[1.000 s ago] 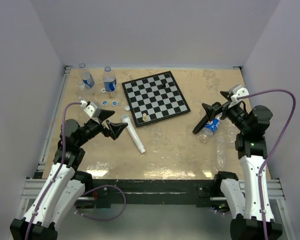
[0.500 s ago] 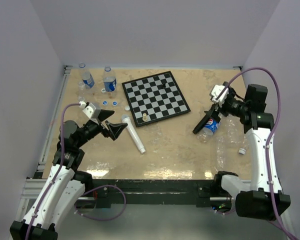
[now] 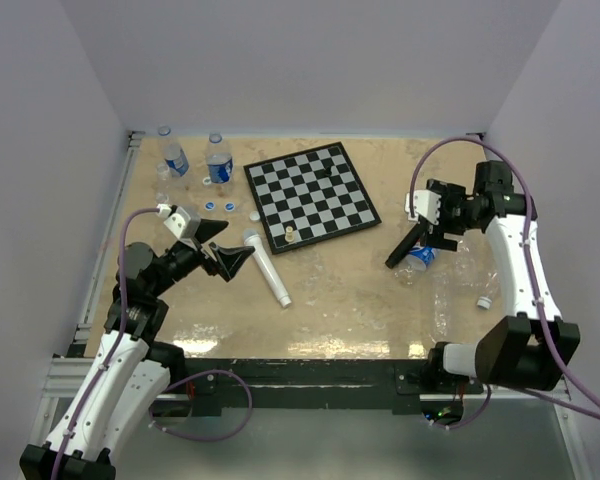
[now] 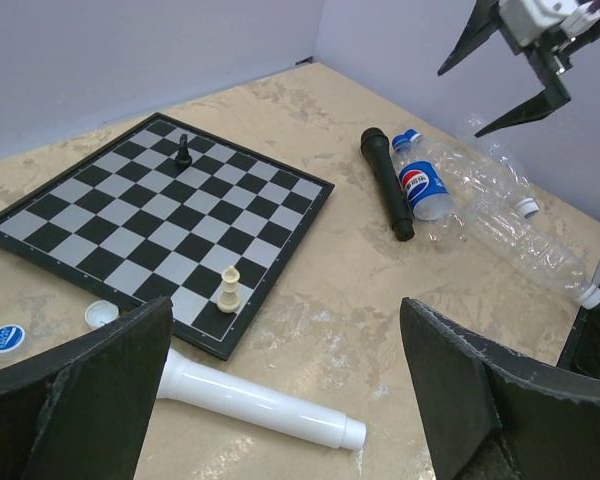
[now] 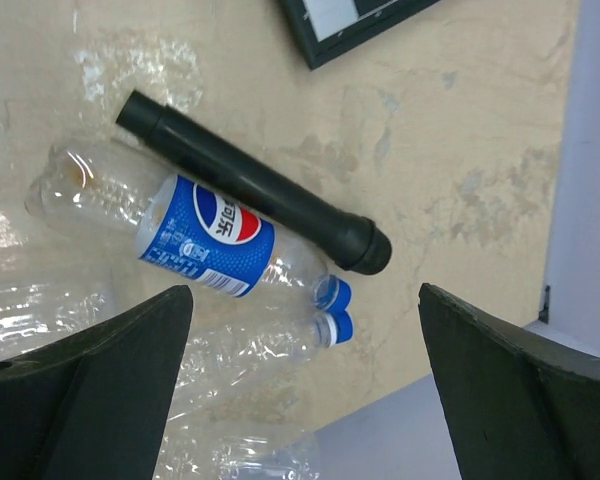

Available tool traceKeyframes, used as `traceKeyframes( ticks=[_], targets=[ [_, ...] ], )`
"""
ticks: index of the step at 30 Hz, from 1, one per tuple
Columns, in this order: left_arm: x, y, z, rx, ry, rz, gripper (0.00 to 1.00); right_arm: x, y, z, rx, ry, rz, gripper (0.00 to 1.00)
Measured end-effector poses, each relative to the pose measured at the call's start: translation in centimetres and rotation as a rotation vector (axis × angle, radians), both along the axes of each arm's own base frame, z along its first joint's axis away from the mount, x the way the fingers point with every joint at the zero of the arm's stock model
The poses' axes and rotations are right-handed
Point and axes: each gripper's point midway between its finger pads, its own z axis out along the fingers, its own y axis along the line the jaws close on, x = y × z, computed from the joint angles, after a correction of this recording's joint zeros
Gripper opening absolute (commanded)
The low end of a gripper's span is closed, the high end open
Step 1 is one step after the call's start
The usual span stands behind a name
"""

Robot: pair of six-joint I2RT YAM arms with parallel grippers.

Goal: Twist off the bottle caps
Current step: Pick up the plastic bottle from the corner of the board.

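Note:
The clear bottle should be grabbed next by its body with my right gripper. Its blue cap then stays exposed for my left gripper to unscrew.
A Pepsi-labelled bottle lies on its side with its blue cap on. A clear bottle with a blue cap lies against it. My right gripper hovers open above these two caps, touching nothing; the top view shows it over the Pepsi bottle. More crushed clear bottles with white caps lie nearby. Two bottles stand upright at the back left, with loose caps in front. My left gripper is open and empty.
A chessboard with a pale piece and a dark piece lies mid-table. A black microphone rests beside the Pepsi bottle. A white microphone lies below my left gripper. Walls close in on three sides.
The right arm has raised its elbow and swung its gripper left and forward, so it now hangs over the Pepsi bottle. The left arm has stayed put.

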Motion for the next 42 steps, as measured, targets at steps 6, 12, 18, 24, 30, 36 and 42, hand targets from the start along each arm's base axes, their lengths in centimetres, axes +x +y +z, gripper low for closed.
traceKeyframes(
  ticks=[6, 12, 18, 24, 30, 36, 42],
  targets=[
    [0.0, 0.0, 0.0, 0.0, -0.001, 0.0, 1.0, 1.1, -1.7, -4.3, -0.074, 0.097, -0.039, 0.92],
    [0.0, 0.0, 0.0, 0.0, -0.001, 0.0, 1.0, 4.3, -3.5, -5.7, 0.055, 0.171, -0.416, 0.79],
    [-0.1, 0.0, 0.1, -0.001, -0.003, 0.0, 1.0, 3.6, -4.8, -7.2, 0.152, 0.194, -0.719, 0.84],
    [-0.2, 0.0, 0.3, -0.002, -0.011, 0.0, 1.0, 4.5, -9.5, -7.2, 0.175, 0.12, -0.998, 0.87],
    [-0.4, 0.1, 0.6, -0.005, -0.024, 0.0, 1.0, 3.7, -11.4, -9.9, 0.156, 0.161, -1.11, 0.88],
    [-0.5, 0.1, 0.8, -0.007, -0.031, 0.0, 1.0, 2.4, -11.4, -13.9, 0.124, 0.271, -1.143, 0.88],
    [-0.6, 0.1, 0.9, -0.008, -0.037, 0.0, 1.0, 1.7, -11.8, -16.3, 0.114, 0.326, -1.169, 0.85]
  ],
)
